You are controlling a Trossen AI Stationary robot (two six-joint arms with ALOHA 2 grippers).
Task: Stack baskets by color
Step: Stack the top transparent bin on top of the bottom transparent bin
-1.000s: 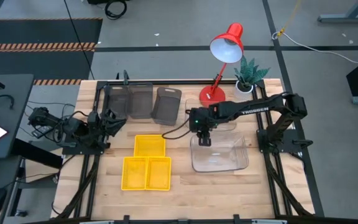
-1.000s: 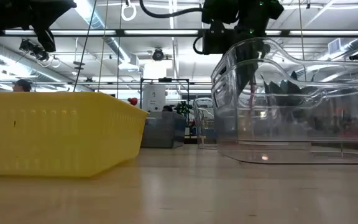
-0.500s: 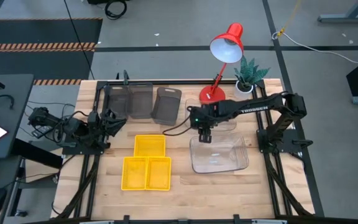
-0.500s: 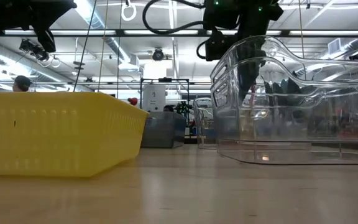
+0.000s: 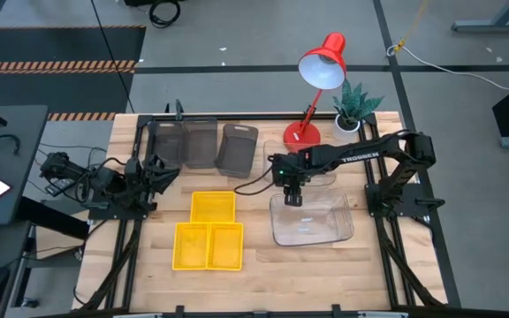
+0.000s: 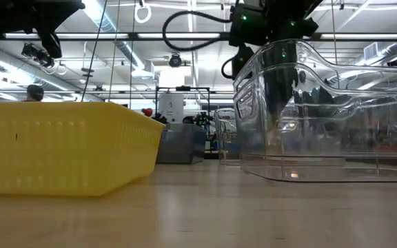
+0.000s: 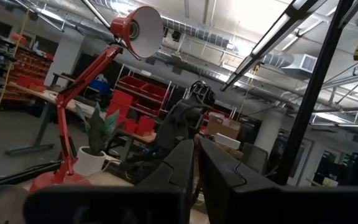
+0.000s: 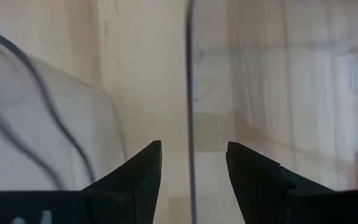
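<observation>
I will pick up the clear basket by its rim (image 8: pixel 191 118) beside the red lamp with my right gripper, so I can stack it on the other clear basket.
A large clear basket (image 5: pixel 315 221) stands on the table at the right, and a second clear one (image 5: pixel 318 170) lies beyond it under my right arm. My right gripper (image 5: pixel 294 198) points down over the far clear basket's near edge. It is open, with the basket's thin wall (image 8: pixel 189 93) between its fingers and not visibly touched. Three yellow baskets (image 5: pixel 208 231) sit at the table's middle, two side by side at the front and the third behind them. Three smoky grey baskets (image 5: pixel 203 143) stand in a row at the far left. My left gripper (image 7: pixel 197 152) is shut and raised at the table's left edge, away from the baskets.
A red desk lamp (image 5: pixel 318 79) and a small potted plant (image 5: pixel 353 108) stand at the far right corner, close behind the second clear basket. Bare wood (image 5: pixel 325 274) lies near the front edge. In the low view a yellow basket (image 6: pixel 60 148) fills the left foreground.
My right gripper has gone down over the far clear basket's near edge, so its fingers now reach lower along the basket's wall. The baskets have stayed where they were.
</observation>
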